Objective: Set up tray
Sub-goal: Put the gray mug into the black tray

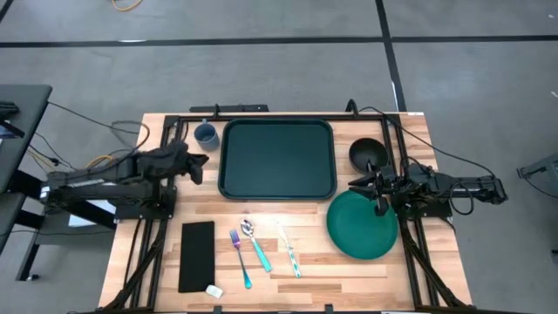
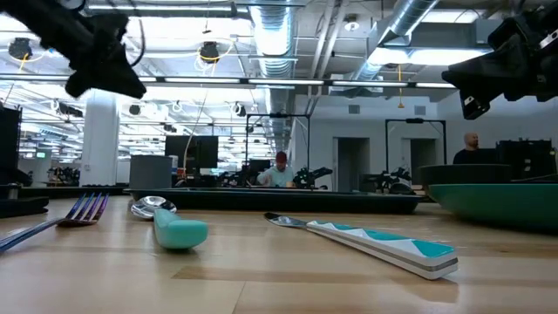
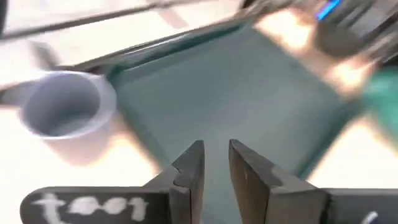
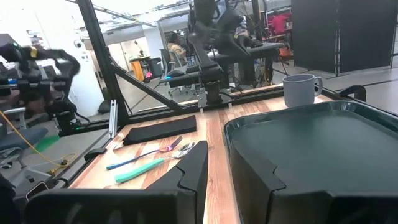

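Note:
My left gripper grabs the grey-blue cup's rim next, to set the cup (image 1: 206, 133) on the tray.
The dark green tray (image 1: 277, 159) lies flat at the far middle of the table, with nothing on it; it also shows in the left wrist view (image 3: 236, 87) and the right wrist view (image 4: 311, 143). My left gripper (image 1: 200, 166) hovers just left of the tray, near a grey-blue cup (image 1: 206, 133). In its wrist view (image 3: 215, 155) a narrow gap shows between the fingers, which hold nothing. My right gripper (image 1: 362, 185) hovers off the tray's right near corner, above the far edge of the round green plate (image 1: 362, 224). It is also narrowly open (image 4: 216, 155) and holds nothing.
A black bowl (image 1: 367, 153) stands right of the tray. A black napkin (image 1: 197, 255) lies near left. A fork (image 1: 237, 242), a teal-handled spoon (image 1: 255, 249) and a knife (image 1: 289, 251) lie side by side at the near middle. A small white piece (image 1: 214, 290) lies by the napkin's near end.

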You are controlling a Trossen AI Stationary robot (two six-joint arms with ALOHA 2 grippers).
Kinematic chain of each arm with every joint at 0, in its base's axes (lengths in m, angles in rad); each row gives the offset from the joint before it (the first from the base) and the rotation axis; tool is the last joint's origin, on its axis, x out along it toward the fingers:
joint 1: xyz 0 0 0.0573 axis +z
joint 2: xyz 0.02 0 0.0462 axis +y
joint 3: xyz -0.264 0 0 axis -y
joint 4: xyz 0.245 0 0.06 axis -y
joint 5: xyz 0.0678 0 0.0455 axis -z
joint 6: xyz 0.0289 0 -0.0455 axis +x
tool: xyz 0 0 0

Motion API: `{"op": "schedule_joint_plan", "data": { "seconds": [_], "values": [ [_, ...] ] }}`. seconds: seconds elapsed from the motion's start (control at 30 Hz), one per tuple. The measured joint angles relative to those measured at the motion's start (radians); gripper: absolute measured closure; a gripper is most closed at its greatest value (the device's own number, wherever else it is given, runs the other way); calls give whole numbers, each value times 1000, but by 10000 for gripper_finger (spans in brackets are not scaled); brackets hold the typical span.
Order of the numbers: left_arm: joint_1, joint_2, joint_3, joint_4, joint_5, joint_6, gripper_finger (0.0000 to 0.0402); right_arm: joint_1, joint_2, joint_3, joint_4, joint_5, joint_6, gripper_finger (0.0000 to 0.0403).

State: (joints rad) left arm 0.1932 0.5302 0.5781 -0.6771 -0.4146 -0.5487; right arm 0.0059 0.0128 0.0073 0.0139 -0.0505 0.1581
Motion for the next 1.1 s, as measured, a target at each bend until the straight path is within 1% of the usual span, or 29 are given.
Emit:
{"op": "schedule_joint_plan", "data": {
  "seconds": [0.1,0.23,0.33,0.47,0.63,0.73,0.8,1.0,1.1],
  "values": [
    [50,169,133,-123,-26,97,333,0,0,0,0,0,0,339],
    [133,402,268,-241,24,188,306,0,0,0,0,0,0,339],
    [203,575,351,-333,24,225,280,0,0,0,0,0,0,339],
    [286,789,439,-427,27,307,254,0,0,0,0,0,0,339],
    [350,989,498,-440,52,390,247,0,0,0,0,0,0,339],
    [369,1063,522,-458,47,408,251,0,0,0,0,0,0,339],
    [375,1085,526,-460,29,410,255,0,0,0,0,0,0,339],
    [376,1071,526,-459,-43,417,267,0,0,0,0,0,0,339],
    [376,1049,527,-458,-49,432,271,0,0,0,0,0,0,339]
  ]
}}
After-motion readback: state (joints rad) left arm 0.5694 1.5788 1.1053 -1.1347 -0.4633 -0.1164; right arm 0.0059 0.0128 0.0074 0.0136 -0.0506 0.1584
